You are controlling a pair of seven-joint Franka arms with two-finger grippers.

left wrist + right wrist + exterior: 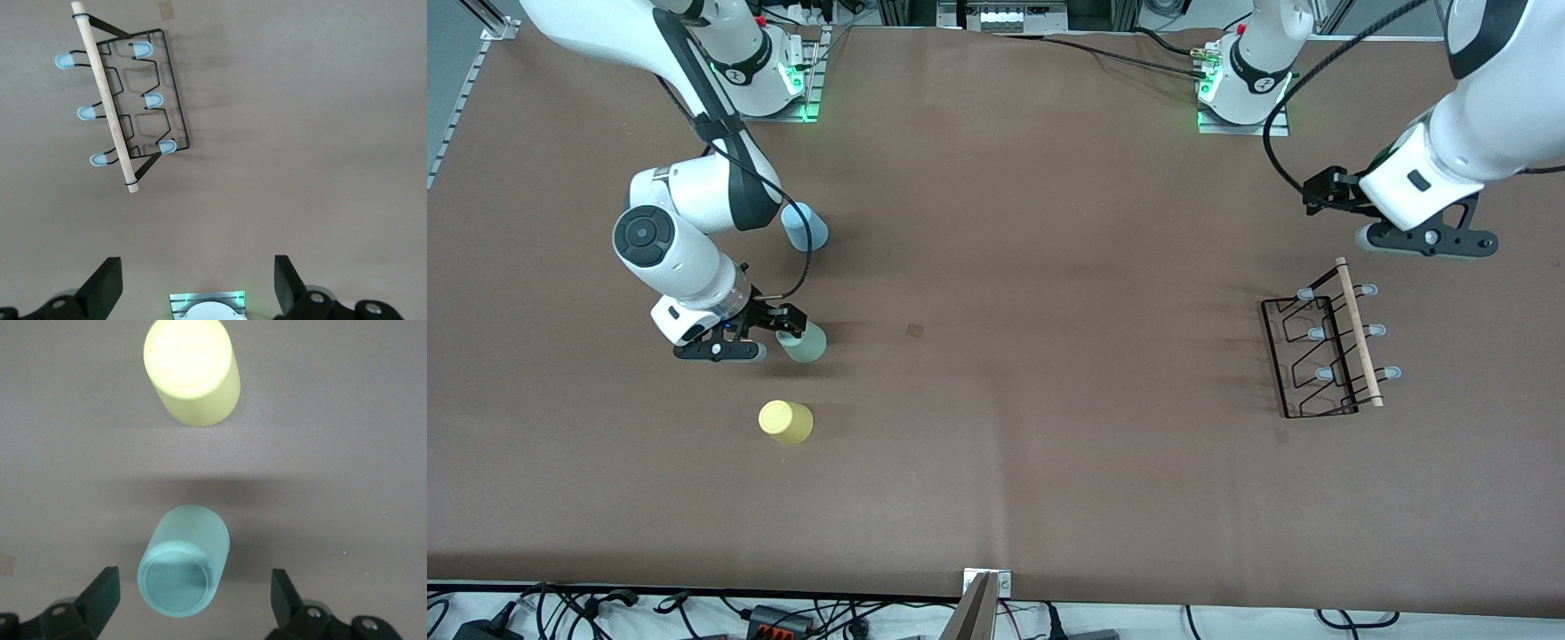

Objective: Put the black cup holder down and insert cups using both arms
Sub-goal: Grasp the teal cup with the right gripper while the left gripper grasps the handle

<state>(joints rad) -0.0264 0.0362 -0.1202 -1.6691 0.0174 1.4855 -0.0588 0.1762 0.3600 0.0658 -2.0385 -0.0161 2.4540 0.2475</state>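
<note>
My right gripper should lower about 4 cm first and close on the pale grey-green cup after that, since its fingertips are still short of the cup's sides.
The black cup holder (1316, 357) stands on the brown table toward the left arm's end, its wooden rod handle (1359, 333) on top. It also shows in the left wrist view (143, 100). My left gripper (1318, 196) is open and empty in the air (197, 287) over bare table beside the holder. My right gripper (790, 331) is open, its fingertips not yet down beside the pale grey-green cup (807, 343), which stands upside down (187, 563) untouched. The yellow cup (786, 421) (193, 370) stands nearer the front camera. The light blue cup (807, 226) is partly hidden by the right arm.
A small square mark (914, 330) lies near the table's middle. Cables and a camera post (980, 604) run along the table's front edge. The arm bases (1240, 89) stand along the edge farthest from the front camera.
</note>
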